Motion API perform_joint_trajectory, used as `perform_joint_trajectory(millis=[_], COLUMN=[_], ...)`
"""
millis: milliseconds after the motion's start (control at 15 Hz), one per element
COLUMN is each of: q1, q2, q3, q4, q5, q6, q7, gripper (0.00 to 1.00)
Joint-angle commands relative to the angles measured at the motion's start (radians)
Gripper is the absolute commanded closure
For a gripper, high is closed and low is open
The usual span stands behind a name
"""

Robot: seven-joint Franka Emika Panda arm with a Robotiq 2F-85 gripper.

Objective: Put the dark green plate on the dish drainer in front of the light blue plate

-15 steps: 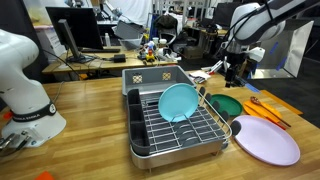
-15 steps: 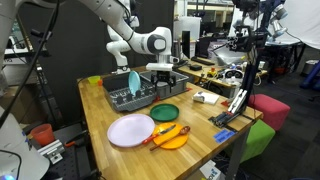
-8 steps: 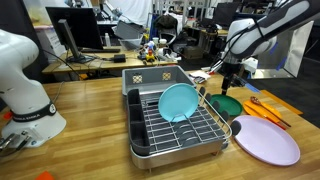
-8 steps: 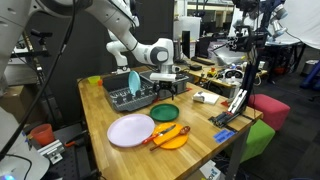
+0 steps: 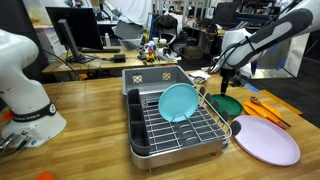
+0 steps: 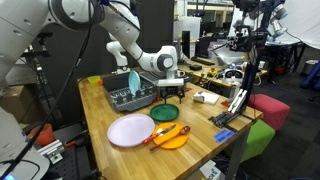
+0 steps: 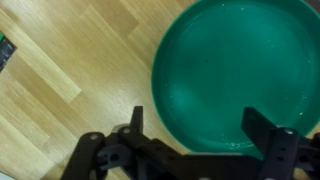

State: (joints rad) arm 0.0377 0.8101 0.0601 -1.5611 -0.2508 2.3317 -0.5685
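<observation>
My fingers are still above the green plate's rim (image 5: 233, 97) (image 7: 176, 133) in an exterior view, so it is too early to close. My gripper lowers next, then closes on the plate's rim.
The dark green plate (image 5: 227, 104) lies flat on the wooden table beside the dish drainer (image 5: 176, 128); it also shows in an exterior view (image 6: 165, 113) and fills much of the right half of the wrist view (image 7: 235, 70). The light blue plate (image 5: 179, 101) leans upright in the drainer, also visible in an exterior view (image 6: 133, 81). My gripper (image 5: 229, 86) hangs open just above the green plate's far rim, also seen in an exterior view (image 6: 170, 93). In the wrist view the gripper (image 7: 195, 125) is open, its fingers (image 7: 136, 118) straddling the plate's edge, nothing held.
A large pale lavender plate (image 5: 265, 140) lies on the table near the drainer. An orange plate (image 6: 170, 135) with utensils sits beside it. Desks, monitors and clutter stand behind the table. The drainer tray (image 6: 130, 100) sits at the table's far end.
My gripper has come down and moved toward the dark green plate. The plates have not moved.
</observation>
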Motion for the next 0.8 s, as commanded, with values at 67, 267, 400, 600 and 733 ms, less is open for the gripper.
perform_joint_trajectory(millis=[67,267,400,600,733], q1=[-0.014,-0.011,-0.008,-0.011,-0.010], q2=[0.058,0.085,0.102,0.123,0.131], q3=[0.006,-0.001,-0.005,0.000,0.001], q4=[0.078,0.109,0.130,0.151,0.153], q5=[-0.031,-0.044,-0.050,-0.047,-0.046], q6=[-0.014,-0.011,-0.014,-0.029,-0.034], q7=[-0.042,-0.053,-0.057,-0.070,-0.075], gripper=[0.00,0.00,0.00,0.00,0.00])
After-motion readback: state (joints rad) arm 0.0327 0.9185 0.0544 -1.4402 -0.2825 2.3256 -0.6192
